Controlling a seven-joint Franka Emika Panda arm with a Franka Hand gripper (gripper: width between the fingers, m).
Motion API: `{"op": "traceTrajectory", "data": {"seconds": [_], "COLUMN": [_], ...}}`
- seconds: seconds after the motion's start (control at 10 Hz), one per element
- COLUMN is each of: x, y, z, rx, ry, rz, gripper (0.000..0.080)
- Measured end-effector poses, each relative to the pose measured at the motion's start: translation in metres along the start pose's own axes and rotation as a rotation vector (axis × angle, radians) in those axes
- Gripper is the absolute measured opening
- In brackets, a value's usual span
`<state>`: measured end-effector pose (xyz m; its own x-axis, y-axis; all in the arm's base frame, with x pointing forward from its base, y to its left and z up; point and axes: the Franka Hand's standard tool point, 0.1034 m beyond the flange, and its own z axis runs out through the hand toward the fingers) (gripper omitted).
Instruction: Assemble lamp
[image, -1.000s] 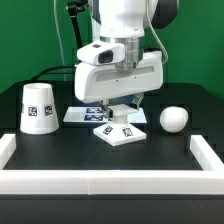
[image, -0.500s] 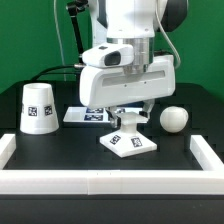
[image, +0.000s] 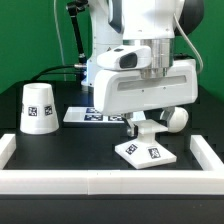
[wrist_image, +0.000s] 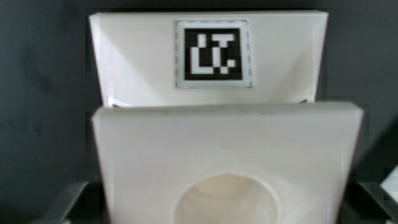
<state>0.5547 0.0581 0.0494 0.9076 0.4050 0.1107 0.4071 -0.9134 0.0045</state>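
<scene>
The base is short of the white border's corner (image: 206, 168) in the exterior view. The base moves toward that corner in my gripper next, before my gripper releases it.
The lamp base (image: 150, 152), a flat white square with tags, sits low over the black table toward the exterior view's right. My gripper (image: 148, 129) is shut on its post from above. In the wrist view the base (wrist_image: 214, 110) fills the frame, with one tag (wrist_image: 212, 50) on its far part and the round post socket (wrist_image: 222, 200) between my dark fingers (wrist_image: 64, 202). The ball-shaped bulb (image: 179, 117) lies just behind the base, half hidden by my hand. The tapered shade (image: 38, 107) stands at the exterior view's left.
The marker board (image: 80, 115) lies behind my hand, partly covered by it. A white rail-like border (image: 110, 181) runs along the front and up both sides of the table.
My gripper has moved toward the front and the exterior view's right, carrying the lamp base with it. It now covers part of the bulb. The shade has not moved.
</scene>
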Motion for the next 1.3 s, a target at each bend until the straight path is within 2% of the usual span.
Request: {"op": "traceTrajectory", "data": {"seconds": [0.1,0.3,0.6,0.7,0.9,1.3], "x": [0.013,0.014,0.015,0.015,0.03,0.05], "y": [0.001,0.001,-0.003,-0.007,-0.016,-0.019], "z": [0.002,0.001,0.002,0.002,0.003,0.005], "rx": [-0.002,-0.001,0.02,0.019,0.022,0.022], "ry": [0.026,0.031,0.039,0.052,0.072,0.098], "rz": [0.049,0.065,0.277,0.321,0.342,0.328], "gripper": [0.0537,0.0537,0.0537,0.0537,0.0537,0.0537]}}
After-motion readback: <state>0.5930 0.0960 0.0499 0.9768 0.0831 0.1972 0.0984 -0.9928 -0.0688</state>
